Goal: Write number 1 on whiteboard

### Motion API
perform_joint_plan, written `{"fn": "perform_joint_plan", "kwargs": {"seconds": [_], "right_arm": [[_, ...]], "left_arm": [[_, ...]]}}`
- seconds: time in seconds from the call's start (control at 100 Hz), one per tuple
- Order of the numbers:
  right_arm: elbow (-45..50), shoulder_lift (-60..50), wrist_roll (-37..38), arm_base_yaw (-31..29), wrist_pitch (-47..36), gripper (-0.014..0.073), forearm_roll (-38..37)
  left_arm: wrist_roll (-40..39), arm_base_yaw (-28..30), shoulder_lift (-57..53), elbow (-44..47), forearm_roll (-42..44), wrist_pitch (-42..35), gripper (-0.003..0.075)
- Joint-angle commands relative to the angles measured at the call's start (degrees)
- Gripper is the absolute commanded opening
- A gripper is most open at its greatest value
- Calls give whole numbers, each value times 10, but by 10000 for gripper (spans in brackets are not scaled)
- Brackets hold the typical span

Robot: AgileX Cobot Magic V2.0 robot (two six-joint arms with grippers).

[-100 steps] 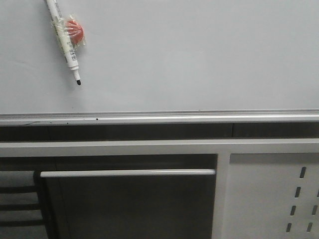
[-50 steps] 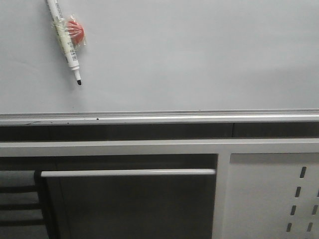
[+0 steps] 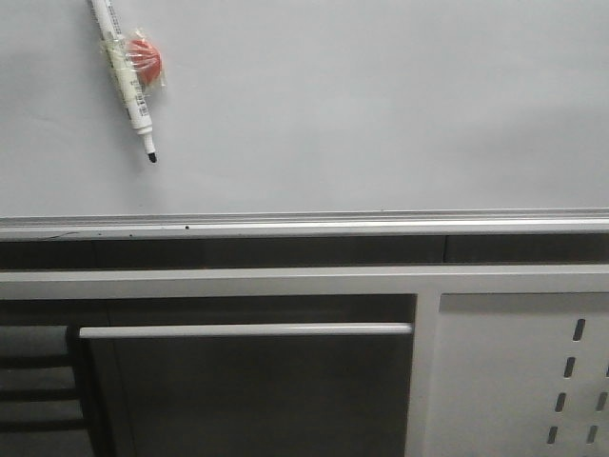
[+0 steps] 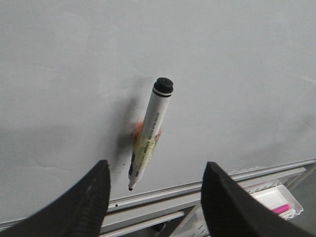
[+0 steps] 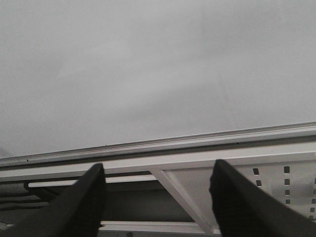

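Note:
The robot's left gripper should next hold the marker by its taped middle, beside the red magnet [image 3: 144, 62], because that leaves the marker's bare upper body [image 3: 104, 13] free for the empty right gripper to take. The marker can then write.
The whiteboard [image 3: 362, 105] fills the upper half of the front view, pale grey-white with a silvery bottom rail [image 3: 304, 226]. A white marker [image 3: 124, 78] with a black tip hangs on it at the upper left, taped to a red magnet [image 3: 145, 57], tip down. No number 1 shows on the board. In the left wrist view the marker [image 4: 148, 136] stands ahead of my left gripper [image 4: 155, 173], which is open and apart from it. My right gripper [image 5: 158, 173] is open and empty, facing bare whiteboard [image 5: 158, 74].
Below the rail are a dark panel with a pale bar handle [image 3: 245, 329] and a grey perforated metal panel [image 3: 523, 371]. A white tray with a pink item [image 4: 281, 208] shows at the edge of the left wrist view.

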Motion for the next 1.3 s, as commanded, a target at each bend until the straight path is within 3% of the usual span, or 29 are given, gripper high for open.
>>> {"fn": "perform_joint_plan", "kwargs": {"seconds": [0.0, 0.1, 0.19, 0.34, 0.88, 1.09, 1.25, 1.29], "right_arm": [[-21, 5, -7, 0, -41, 414, -1], [-21, 5, -7, 0, -42, 414, -1], [-21, 5, -7, 0, -42, 414, -1], [-21, 5, -7, 0, -42, 414, -1], [-21, 5, -7, 0, -43, 414, -1], [-21, 5, -7, 0, -45, 414, -1], [-21, 5, -7, 0, -47, 414, -1], [-21, 5, -7, 0, -47, 414, -1]], "left_arm": [[32, -36, 17, -19, -64, -4, 383], [95, -106, 39, -19, -123, -86, 383], [118, -162, 61, -27, -125, -178, 383], [149, -227, 95, -55, -125, -240, 383], [164, -237, 209, -151, -125, -263, 342], [170, -237, 221, -159, -124, -275, 185], [177, -237, 224, -160, -124, -272, -21], [177, -237, 224, -160, -124, -272, -20]]}}
